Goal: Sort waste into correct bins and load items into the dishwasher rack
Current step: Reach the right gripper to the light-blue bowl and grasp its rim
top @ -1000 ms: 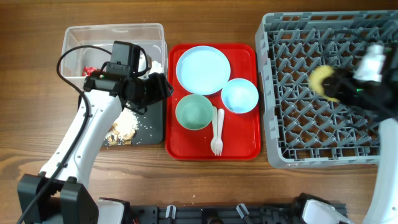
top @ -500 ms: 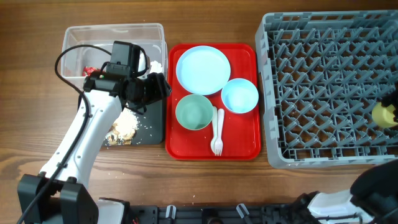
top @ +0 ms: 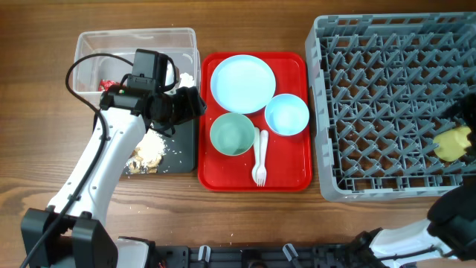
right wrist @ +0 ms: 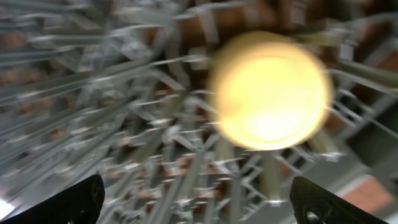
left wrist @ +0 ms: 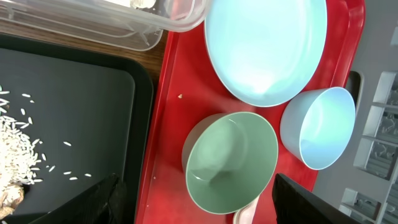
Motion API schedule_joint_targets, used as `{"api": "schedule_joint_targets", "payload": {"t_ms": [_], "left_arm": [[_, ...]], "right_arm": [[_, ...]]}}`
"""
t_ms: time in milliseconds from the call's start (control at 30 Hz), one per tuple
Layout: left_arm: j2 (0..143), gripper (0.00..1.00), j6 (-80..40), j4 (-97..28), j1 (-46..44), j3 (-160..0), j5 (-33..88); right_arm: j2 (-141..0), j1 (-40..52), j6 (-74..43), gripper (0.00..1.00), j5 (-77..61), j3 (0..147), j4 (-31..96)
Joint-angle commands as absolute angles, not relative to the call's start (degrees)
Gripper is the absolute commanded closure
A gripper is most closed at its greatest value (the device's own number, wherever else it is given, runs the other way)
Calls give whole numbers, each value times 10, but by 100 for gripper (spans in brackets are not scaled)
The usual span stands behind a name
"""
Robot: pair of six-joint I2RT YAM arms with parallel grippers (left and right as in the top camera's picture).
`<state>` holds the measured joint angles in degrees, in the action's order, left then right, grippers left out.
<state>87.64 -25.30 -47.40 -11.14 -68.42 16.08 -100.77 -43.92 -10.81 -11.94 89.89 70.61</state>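
Observation:
The body of the bowl stays free to load into the rack, as my right gripper next needs to pick up the light blue bowl (top: 287,115) by one side of its rim.
My left gripper (top: 195,104) is open and empty, hovering over the red tray's left edge above the mint green bowl (left wrist: 230,162). The pale blue plate (top: 242,83), light blue bowl (top: 287,115), mint green bowl (top: 232,134) and white spoon and fork (top: 259,156) sit on the red tray. The yellow cup (top: 454,143) lies in the grey rack (top: 372,45) at its right edge. In the right wrist view my right gripper (right wrist: 198,186) is open above the rack, apart from the blurred cup (right wrist: 270,90). A red wrapper (top: 109,85) and tissue (top: 184,77) lie in the clear box (top: 134,37). Food scraps (top: 152,149) lie in the black tray (top: 178,152).
The red serving tray (top: 223,175) stands between the bins and the rack. A few crumbs lie on the wooden table (top: 245,223) in front of the black tray. The left arm's cable arcs over the clear box. The right arm shows only at the overhead view's right edge.
My right gripper carried the yellow cup from the rack's upper middle to its right edge and let it go. The left arm has not moved.

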Motion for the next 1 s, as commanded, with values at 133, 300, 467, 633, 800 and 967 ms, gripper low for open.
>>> {"api": "schedule_joint_targets", "payload": {"t_ms": [133,300,467,633,800,967], "left_arm": [[870,23,-242,-474,-110,-687,153],[870,22,-242,-474,-110,-687,153],[870,21,-242,-474,-110,-687,153],[870,20,-242,-474,-110,-687,154],[870,19,-242,-474,-110,-687,153],[870,19,-242,-474,-110,-687,153]], "right_arm": [[-865,-209,0,4,-263,930,665],[-897,4,-36,5,-148,929,658],[-991,126,-64,5,-72,929,620],[-1100,156,-72,6,-67,929,567],[-1172,156,-92,6,-57,929,549],[-1211,156,-92,7,-56,929,563]]}}
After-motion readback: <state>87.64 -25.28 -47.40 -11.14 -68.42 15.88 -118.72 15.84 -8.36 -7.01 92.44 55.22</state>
